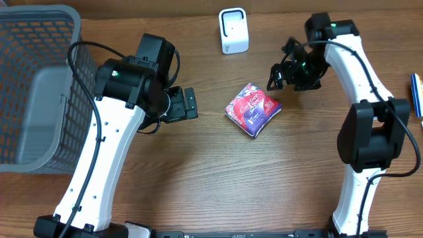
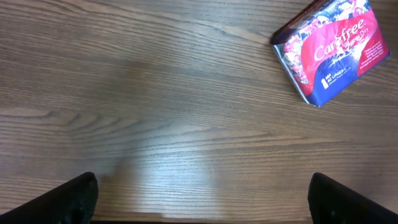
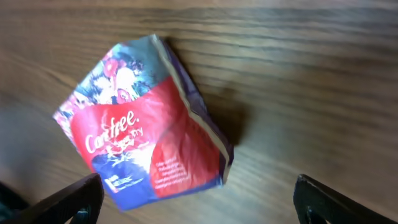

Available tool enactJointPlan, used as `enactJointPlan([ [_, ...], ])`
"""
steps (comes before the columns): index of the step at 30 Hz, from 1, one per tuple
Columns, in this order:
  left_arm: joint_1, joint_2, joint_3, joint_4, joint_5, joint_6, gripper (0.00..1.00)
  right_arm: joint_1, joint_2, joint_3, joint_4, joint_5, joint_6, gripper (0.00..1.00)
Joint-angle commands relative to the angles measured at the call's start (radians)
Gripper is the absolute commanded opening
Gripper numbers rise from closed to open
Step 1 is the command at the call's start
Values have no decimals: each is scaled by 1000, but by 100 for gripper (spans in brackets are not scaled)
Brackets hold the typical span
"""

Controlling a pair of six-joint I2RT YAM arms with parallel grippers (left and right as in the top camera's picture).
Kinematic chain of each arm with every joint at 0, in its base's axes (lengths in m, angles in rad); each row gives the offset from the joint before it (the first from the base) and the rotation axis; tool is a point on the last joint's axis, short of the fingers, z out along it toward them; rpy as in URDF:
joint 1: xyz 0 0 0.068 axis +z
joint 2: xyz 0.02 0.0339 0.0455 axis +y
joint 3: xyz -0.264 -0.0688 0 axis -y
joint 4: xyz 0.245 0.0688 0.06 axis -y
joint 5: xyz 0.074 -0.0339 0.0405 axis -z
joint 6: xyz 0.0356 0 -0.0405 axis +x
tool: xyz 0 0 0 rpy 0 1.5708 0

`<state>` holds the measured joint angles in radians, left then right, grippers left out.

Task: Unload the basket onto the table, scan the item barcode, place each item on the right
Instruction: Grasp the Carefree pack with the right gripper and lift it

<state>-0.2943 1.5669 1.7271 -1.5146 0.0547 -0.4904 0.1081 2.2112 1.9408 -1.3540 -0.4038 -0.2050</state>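
The Carefree packet needs its broad sides uncovered for the barcode scan, so the robot's right gripper should next grab it by its sealed side edge [image 1: 268,95] [image 3: 198,116].
The item, a red and blue Carefree packet [image 1: 253,109], lies flat in the middle of the wooden table, free of both grippers. A white barcode scanner [image 1: 233,30] stands upright behind it at the far edge. My right gripper [image 1: 276,76] hovers just right of and behind the packet, open and empty. In the right wrist view the packet [image 3: 146,149] lies ahead of the wide-apart fingers [image 3: 74,202]. My left gripper [image 1: 190,104] is open to the packet's left, and the packet [image 2: 333,53] shows at the top right of the left wrist view. No barcode shows.
A grey mesh basket [image 1: 74,63] fills the left side of the table, close to my left arm. A blue and white object [image 1: 417,94] lies at the right edge. Bare wood [image 2: 186,112] lies under the left gripper.
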Motion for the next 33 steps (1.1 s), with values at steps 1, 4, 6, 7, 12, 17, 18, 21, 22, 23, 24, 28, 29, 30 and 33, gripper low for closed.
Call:
enactJointPlan([
  [1,-1,-10,14,2,-7,16,100,18,-23,-91,41,-108,-222,98],
  [4,-1,-10,14,1,-7,16,100,17,-21,-175,130,-148,-242,84],
  [6,-1,-10,14,1,-7,16,100,18,-21,-216,177,-188,-242,81],
  [7,-1,-10,14,2,-7,16,100,18,-21,-233,194,-208,-242,81],
  [12,-1,-10,14,1,-7,16,100,18,-21,-268,251,-237,-249,81],
  [17,-1,-10,14,1,-7,16,100,18,-21,-267,333,-238,-237,81],
  [18,-1,-10,14,1,-6,16,100,18,-21,-267,338,-238,-237,81],
  [21,-1,-10,14,1,-7,16,100,22,-19,-267,347,-238,-237,74],
  [22,0,-10,14,1,-7,16,100,25,-18,-268,346,-238,-224,68],
  [23,0,-10,14,1,-7,16,100,27,-15,-268,346,-238,-213,64],
  [24,-1,-10,14,1,-7,16,100,31,-9,-268,346,-238,-200,59],
  [28,-1,-10,14,1,-7,16,100,68,27,-289,326,-234,-157,57],
  [29,-1,-10,14,1,-7,16,100,73,27,-293,325,-234,-157,57],
  [30,-1,-10,14,1,-7,16,100,84,27,-293,320,-233,-157,51],
  [33,-1,-10,14,1,-7,16,100,91,27,-290,341,-161,-40,28],
])
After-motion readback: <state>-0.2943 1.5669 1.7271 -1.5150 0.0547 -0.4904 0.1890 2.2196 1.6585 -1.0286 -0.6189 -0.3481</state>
